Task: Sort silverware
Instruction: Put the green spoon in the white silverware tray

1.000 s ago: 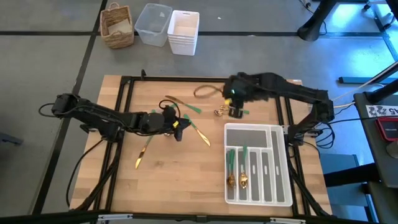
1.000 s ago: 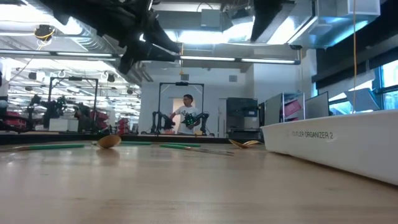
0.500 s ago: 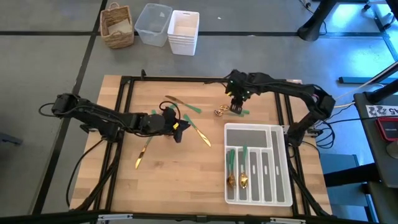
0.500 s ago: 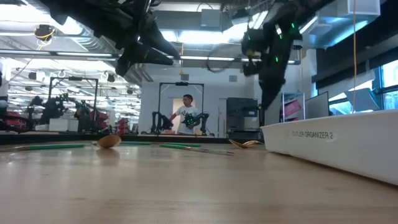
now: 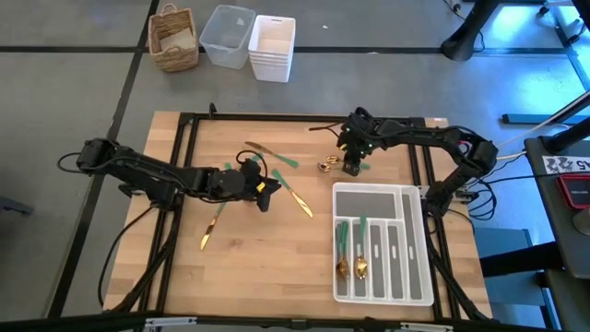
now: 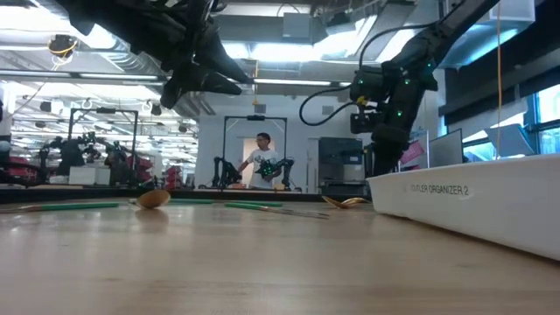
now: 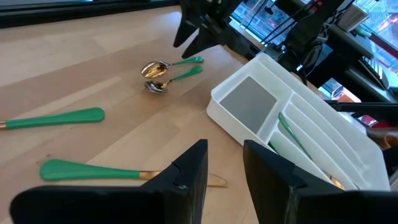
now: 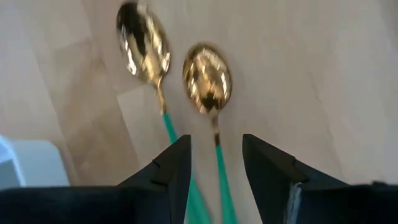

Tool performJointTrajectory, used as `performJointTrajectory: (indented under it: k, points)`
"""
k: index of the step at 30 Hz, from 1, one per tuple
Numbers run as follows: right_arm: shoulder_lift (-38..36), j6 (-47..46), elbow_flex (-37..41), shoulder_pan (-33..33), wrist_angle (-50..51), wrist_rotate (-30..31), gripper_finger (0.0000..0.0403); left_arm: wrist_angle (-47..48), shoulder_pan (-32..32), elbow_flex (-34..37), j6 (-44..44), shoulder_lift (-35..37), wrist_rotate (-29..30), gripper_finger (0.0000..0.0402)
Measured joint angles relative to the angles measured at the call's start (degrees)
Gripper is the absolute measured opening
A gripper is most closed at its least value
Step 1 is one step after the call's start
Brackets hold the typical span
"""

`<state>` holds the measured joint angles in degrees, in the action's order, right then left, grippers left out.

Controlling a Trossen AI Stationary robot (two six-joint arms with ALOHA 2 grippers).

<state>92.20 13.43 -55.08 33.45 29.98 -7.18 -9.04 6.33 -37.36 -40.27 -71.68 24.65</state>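
Note:
I should lower my right gripper before I close it on the nearer spoon. My fingers are above the spoon, and its green handle (image 8: 222, 169) lies flat on the wood.
Two spoons (image 8: 207, 78) with gold heads and green handles lie side by side on the wood, just beyond the far end of the white tray (image 5: 383, 242). My right gripper (image 8: 216, 171) (image 5: 351, 168) is open and low over their handles, one finger on each side of the nearer handle; whether it touches is unclear. Two more spoons (image 5: 352, 251) lie in the tray's left compartments. Loose pieces lie mid-table (image 5: 297, 197) (image 5: 214, 226) (image 5: 267, 152). My left gripper (image 7: 225, 180) (image 5: 265, 192) hovers open above the table's middle.
Black frame rails (image 5: 184, 175) cross the table on both sides. A wicker basket (image 5: 173, 37), a clear bin (image 5: 227, 35) and a white bin (image 5: 272, 46) stand beyond the far edge. A person (image 6: 263, 162) is far back in the room.
My right gripper has swung in and come down toward the two spoons by the tray's far end, dropping into the low view. The left arm and the silverware have stayed put.

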Motion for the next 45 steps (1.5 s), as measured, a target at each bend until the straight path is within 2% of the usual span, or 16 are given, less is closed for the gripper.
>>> performJointTrajectory:
  k: [5, 13, 20, 23, 29, 32, 34, 39, 45]
  points:
    - [0.84, 1.92, 0.01, -0.06, -0.58, 0.01, 0.0147, 0.0, 0.0, 0.0, -0.02, 0.0, 0.05, 0.0095]
    - [6.44, 2.27, 0.08, -0.07, -2.62, 0.71, 0.0147, 0.77, -0.02, 0.0, -0.61, 0.0, 0.04, 0.0095]
    - [9.48, 4.1, -0.22, -0.1, -3.88, 5.64, 0.014, 1.2, -0.02, 0.0, -1.77, 0.0, 0.05, 0.0095]
    - [9.77, 4.94, -0.21, -0.09, -3.95, 5.1, 0.0112, 1.22, -0.01, 0.0, -1.77, 0.0, 0.03, 0.0095]
    - [10.04, 5.13, -1.91, 0.02, -2.05, 4.6, 0.0016, 1.2, 0.0, 0.0, -1.75, 0.0, 0.03, 0.0095]
    - [10.36, 6.53, -4.78, -0.08, 3.21, 4.28, 0.0017, 1.2, -0.02, 0.0, -1.75, 0.0, 0.03, 0.0095]
    - [10.38, 7.67, -7.68, -0.11, 9.42, 4.2, 0.0022, 1.21, -0.02, 0.0, -1.75, 0.0, 0.03, 0.0095]
    - [10.34, 10.91, -16.6, -0.84, 27.02, 4.41, 0.0007, 1.39, -0.02, 0.0, -1.69, 0.0, 0.03, 0.0095]
    - [10.25, 11.36, -28.25, -6.94, 45.68, 5.11, 0.0009, 5.04, -0.02, 0.0, -1.29, 0.0, 0.02, 0.0095]
